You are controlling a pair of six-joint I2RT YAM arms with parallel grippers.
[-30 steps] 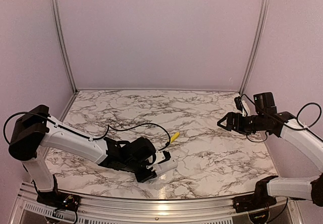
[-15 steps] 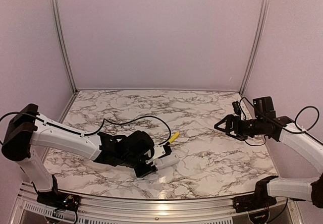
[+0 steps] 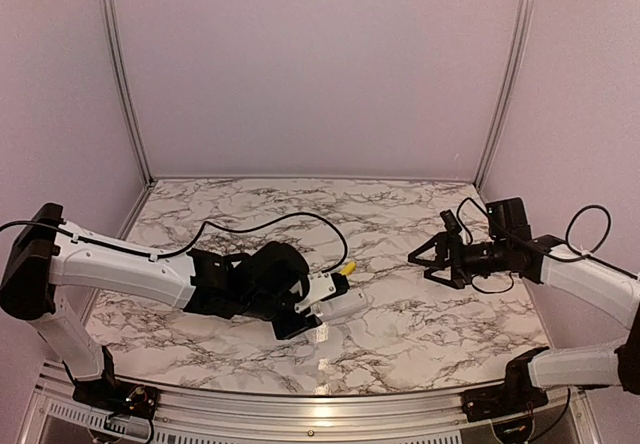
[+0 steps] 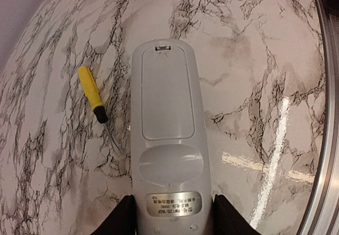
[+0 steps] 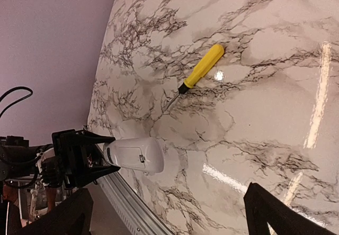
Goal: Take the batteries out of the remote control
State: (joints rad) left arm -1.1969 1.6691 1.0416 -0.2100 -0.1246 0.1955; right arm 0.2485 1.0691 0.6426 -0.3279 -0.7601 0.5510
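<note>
My right gripper is to take over the white remote control (image 5: 130,154) from my left gripper, so next it should grab the white remote control by its rounded loose end (image 5: 154,156).
My left gripper (image 3: 312,309) is shut on the near end of the white remote control (image 3: 342,302) and holds it just above the table. In the left wrist view the remote (image 4: 167,134) lies back-up, its battery cover closed, between my black fingers (image 4: 121,218). The batteries are hidden. In the right wrist view the remote (image 5: 135,154) sticks out of the left gripper (image 5: 79,158). My right gripper (image 3: 425,259) is open and empty, in the air right of the remote; its fingers (image 5: 278,214) frame bare table.
A yellow-handled screwdriver (image 3: 347,267) lies on the marble table just beyond the remote; it also shows in the left wrist view (image 4: 92,95) and the right wrist view (image 5: 204,65). A metal rail (image 3: 300,402) runs along the table's front edge. Pink walls stand behind and at the sides.
My left gripper has lifted the remote and carried it slightly to the right. My right gripper has moved left toward the middle and come lower.
</note>
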